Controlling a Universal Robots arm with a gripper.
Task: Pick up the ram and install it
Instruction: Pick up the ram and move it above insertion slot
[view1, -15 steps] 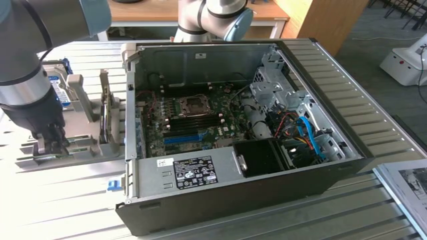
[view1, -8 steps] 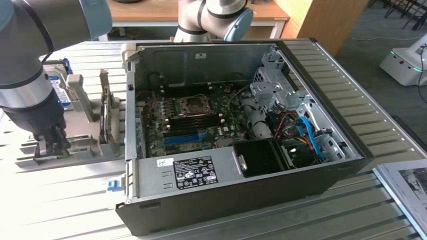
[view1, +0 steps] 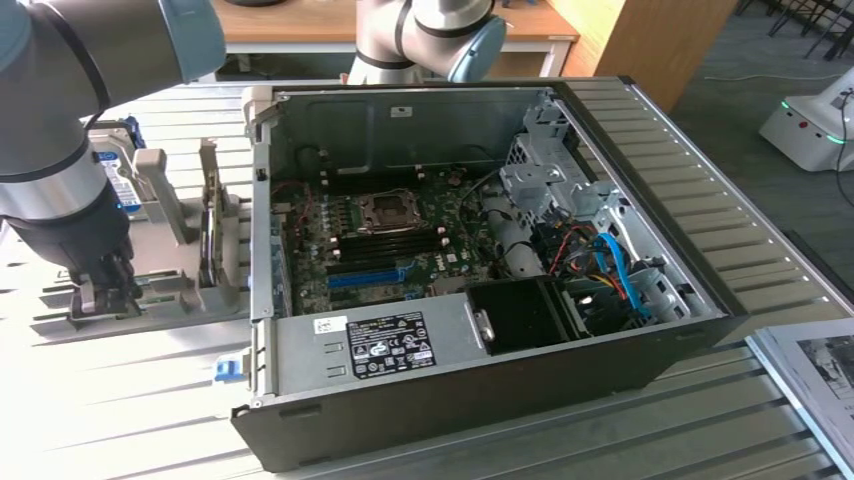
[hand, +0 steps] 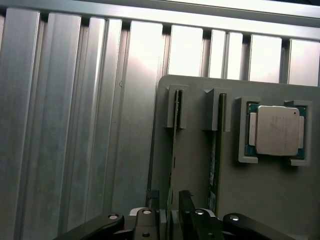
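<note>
My gripper should take the ram stick by its thin long edge (hand: 172, 172) next, so that it can install the ram stick in the motherboard's black memory slots.
Two ram sticks stand on edge in the slots of a grey holder (hand: 195, 165). In the wrist view I look down on their thin green edges: one ram (hand: 173, 145) runs straight between my fingers, the other ram (hand: 214, 150) stands one slot over. My gripper (hand: 169, 196) is open, with one black finger (hand: 153, 207) on each side of the first stick and a small gap to it. In the exterior view the gripper (view1: 100, 290) hangs low over the holder (view1: 167, 300), at the exterior view's left of the open computer case (view1: 467, 400).
A square silver processor chip (hand: 276, 130) lies in a pocket of the holder beside the sticks. Inside the case, the motherboard shows black memory slots (view1: 390, 243) and a blue slot strip (view1: 367, 277). The black fan shroud (view1: 527, 315) and cables (view1: 614, 270) crowd the case's right side.
</note>
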